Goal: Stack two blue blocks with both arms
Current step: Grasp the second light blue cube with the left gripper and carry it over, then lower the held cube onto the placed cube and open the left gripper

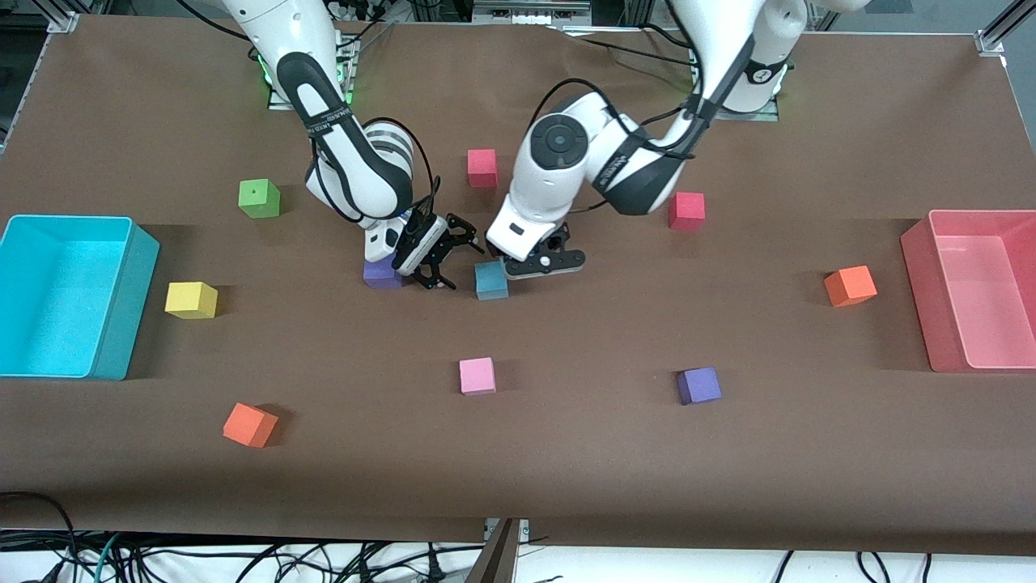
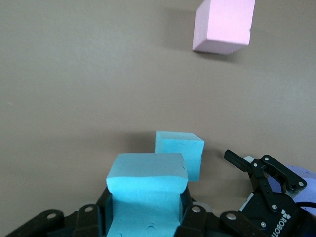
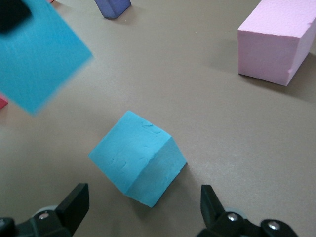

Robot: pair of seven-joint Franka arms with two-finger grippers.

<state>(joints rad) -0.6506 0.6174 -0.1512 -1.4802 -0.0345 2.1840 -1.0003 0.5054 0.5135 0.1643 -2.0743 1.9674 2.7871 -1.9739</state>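
The block in my left gripper is beside the lying blue block (image 2: 185, 145), short of its top, and would miss if I opened now. My left gripper should keep holding its block until it is above the lying one.
One blue block (image 1: 491, 280) lies on the table near the middle. My right gripper (image 1: 457, 263) is open beside it, toward the right arm's end; in the right wrist view the block (image 3: 138, 158) sits just ahead of the spread fingers (image 3: 74, 205), untouched. My left gripper (image 1: 541, 265) hovers beside the same block, toward the left arm's end. It is shut on the second blue block (image 2: 145, 190), which its hand hides in the front view. That held block shows blurred in the right wrist view (image 3: 39, 59). The lying block also shows in the left wrist view (image 2: 178, 150).
A purple block (image 1: 380, 274) sits under the right hand. A pink block (image 1: 477, 376) and another purple block (image 1: 698, 385) lie nearer the camera. Red blocks (image 1: 481, 167), orange, yellow and green blocks are scattered. A cyan bin (image 1: 121, 308) and a pink bin (image 1: 919, 275) stand at the table's ends.
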